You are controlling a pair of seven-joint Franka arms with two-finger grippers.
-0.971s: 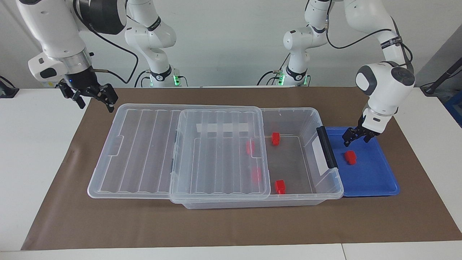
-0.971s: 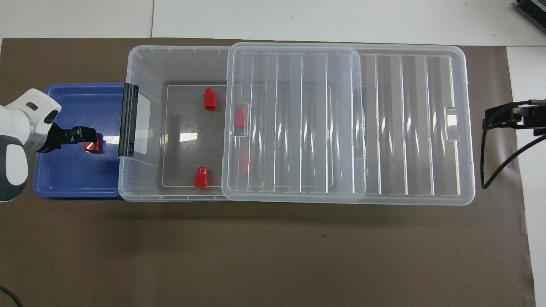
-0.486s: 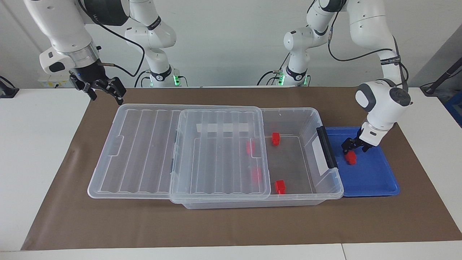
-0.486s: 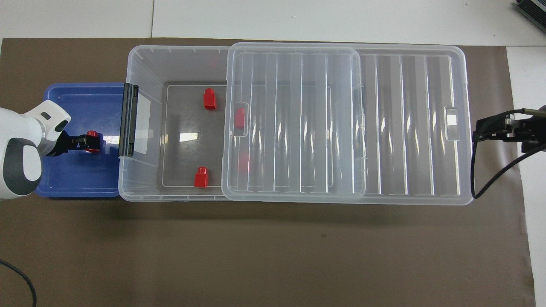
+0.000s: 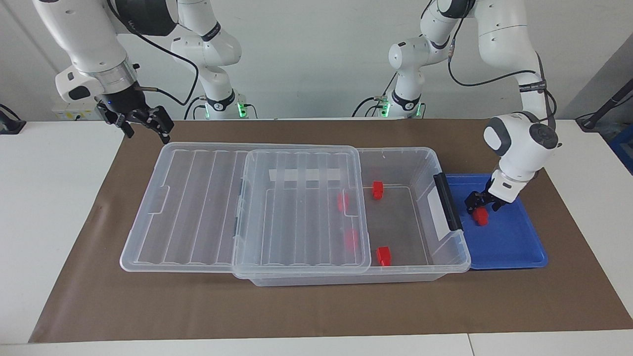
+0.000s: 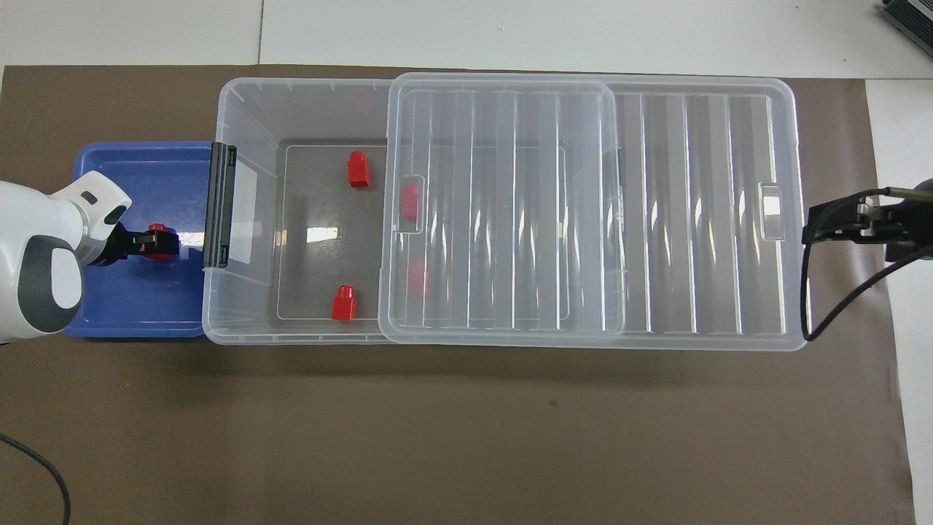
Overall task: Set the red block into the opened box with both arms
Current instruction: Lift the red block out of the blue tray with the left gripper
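Observation:
My left gripper grips the middle of the small red block next, to place the block into the opened box.
One red block lies in the shallow blue tray, beside the box's black-handled end. My left gripper is down in the tray, open, with a finger on either side of this block. The clear box has its ribbed lid slid toward the right arm's end, leaving the tray end uncovered. Several more red blocks lie inside, some under the lid. My right gripper hangs open in the air by the lid's outer end.
A brown mat covers the table under the box and tray. The black handle and the box's tall end wall stand between the tray and the box's uncovered floor.
My left gripper came down into the tray and now straddles the red block. The right gripper rose and drifted in toward the lid's end, then held still.

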